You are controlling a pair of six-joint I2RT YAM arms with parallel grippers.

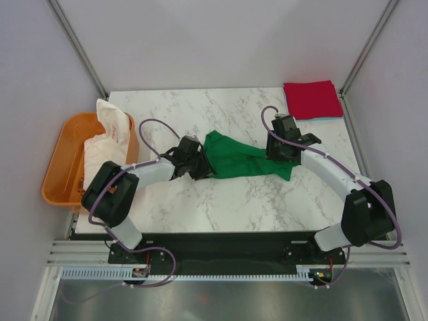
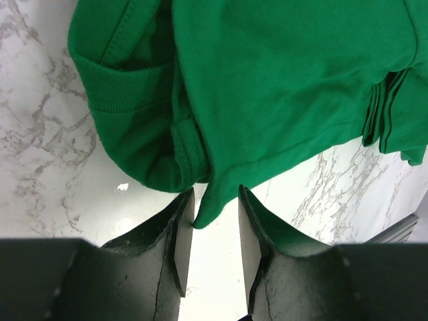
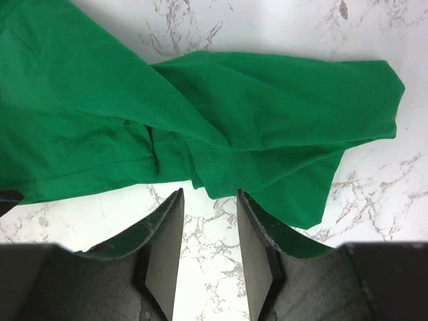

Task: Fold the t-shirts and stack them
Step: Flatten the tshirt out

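I should grip the crumpled green t-shirt by the hem (image 1: pixel 272 174) (image 3: pixel 218 194) just ahead of my right gripper next. Then the cloth can be spread out for folding.
The green t-shirt (image 1: pixel 234 157) lies crumpled across the middle of the marble table (image 1: pixel 200 214). My left gripper (image 1: pixel 199 167) is open at its left end; in the left wrist view a corner of the green cloth (image 2: pixel 267 87) hangs between the open fingers (image 2: pixel 179 234) of the gripper (image 2: pixel 215 200), touching the left pad. My right gripper (image 1: pixel 279 155) is open at the shirt's right end; in the right wrist view the hem (image 3: pixel 221 180) lies just ahead of the gripper (image 3: pixel 208 200). A folded red t-shirt (image 1: pixel 311 99) lies on a pale blue one at the back right corner. The white t-shirt with red print (image 1: pixel 112 130) hangs over the tub.
An orange plastic tub (image 1: pixel 63 160) stands off the table's left edge. Grey walls and metal posts enclose the back and sides. A black base plate (image 1: pixel 214 251) runs along the near edge.
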